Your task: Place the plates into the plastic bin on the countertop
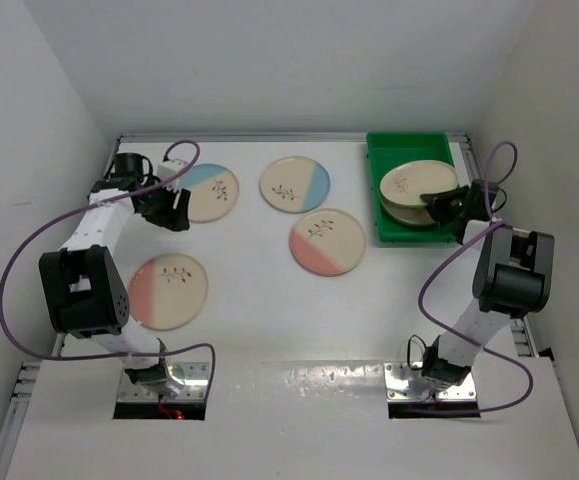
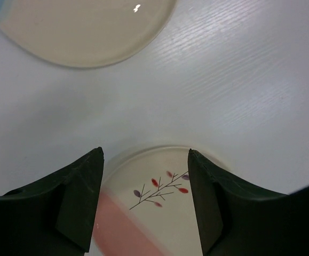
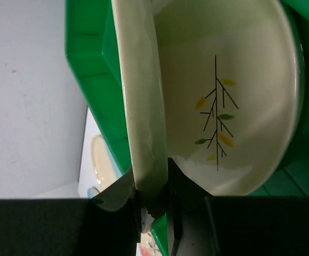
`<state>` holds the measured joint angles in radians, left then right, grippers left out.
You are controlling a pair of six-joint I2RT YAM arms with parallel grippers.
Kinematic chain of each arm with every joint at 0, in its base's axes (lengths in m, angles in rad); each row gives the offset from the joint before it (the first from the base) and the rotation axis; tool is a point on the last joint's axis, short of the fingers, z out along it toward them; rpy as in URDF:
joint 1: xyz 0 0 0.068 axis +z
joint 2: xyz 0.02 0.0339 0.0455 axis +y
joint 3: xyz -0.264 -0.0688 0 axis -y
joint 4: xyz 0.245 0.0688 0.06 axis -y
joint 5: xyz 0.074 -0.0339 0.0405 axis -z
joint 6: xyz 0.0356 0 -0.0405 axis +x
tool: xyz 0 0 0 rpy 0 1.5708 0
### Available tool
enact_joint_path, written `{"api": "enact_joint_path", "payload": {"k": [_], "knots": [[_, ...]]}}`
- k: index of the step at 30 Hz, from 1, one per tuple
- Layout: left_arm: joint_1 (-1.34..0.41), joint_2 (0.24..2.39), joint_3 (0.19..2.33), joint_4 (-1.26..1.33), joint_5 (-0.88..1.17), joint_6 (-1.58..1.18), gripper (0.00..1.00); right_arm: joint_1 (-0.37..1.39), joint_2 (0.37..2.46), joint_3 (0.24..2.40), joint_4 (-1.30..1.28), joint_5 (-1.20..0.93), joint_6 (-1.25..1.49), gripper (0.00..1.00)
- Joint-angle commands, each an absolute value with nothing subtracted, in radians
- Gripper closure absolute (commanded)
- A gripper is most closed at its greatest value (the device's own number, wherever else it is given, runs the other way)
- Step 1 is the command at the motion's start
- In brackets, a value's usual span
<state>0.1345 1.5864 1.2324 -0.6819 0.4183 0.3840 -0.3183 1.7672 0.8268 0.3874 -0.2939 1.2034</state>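
The left gripper needs to get down to the rim [image 1: 141,280] of the pink-segment plate before it closes, because its open fingers are still above the plate with nothing between them.
My right gripper [image 1: 445,206] [image 3: 153,184] is shut on the near rim of a cream plate [image 1: 412,182] [image 3: 226,64] with a yellow-green sprig. That plate is held tilted above another plate inside the green plastic bin [image 1: 394,148] [image 3: 87,58]. My left gripper [image 1: 174,210] [image 2: 146,154] is open and empty, held above the countertop [image 1: 249,300]. It is between a blue-segment plate [image 1: 212,192] [image 2: 85,29] and a pink-segment plate [image 1: 167,290] [image 2: 159,205]. A second blue-segment plate [image 1: 295,184] and a second pink-segment plate [image 1: 327,241] lie mid-table.
White walls close in the table at the back and both sides. Metal rails [image 1: 269,137] run along its edges. Purple cables [image 1: 29,250] loop beside each arm. The bin sits in the back right corner.
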Motion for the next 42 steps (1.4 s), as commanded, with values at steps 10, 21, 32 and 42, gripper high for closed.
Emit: {"api": "enact_joint_path", "payload": {"k": [10, 21, 32, 42], "knots": [[0.276, 1.591, 1.134, -0.675, 0.298, 0.457, 0.23, -0.279, 1.747, 0.976, 0.014, -0.112, 0.876, 0.46], [0.353, 1.746, 1.115, -0.706, 0.195, 0.523, 0.18, -0.137, 1.606, 1.098, -0.271, 0.25, 0.615, 0.29], [0.354, 1.858, 1.049, -0.767, 0.253, 0.612, 0.76, 0.032, 1.388, 1.043, -0.221, 0.204, 0.461, 0.19], [0.154, 1.601, 1.081, -0.766, 0.475, 0.597, 1.0, 0.412, 1.651, 1.06, -0.195, -0.461, 0.299, 0.19]]}}
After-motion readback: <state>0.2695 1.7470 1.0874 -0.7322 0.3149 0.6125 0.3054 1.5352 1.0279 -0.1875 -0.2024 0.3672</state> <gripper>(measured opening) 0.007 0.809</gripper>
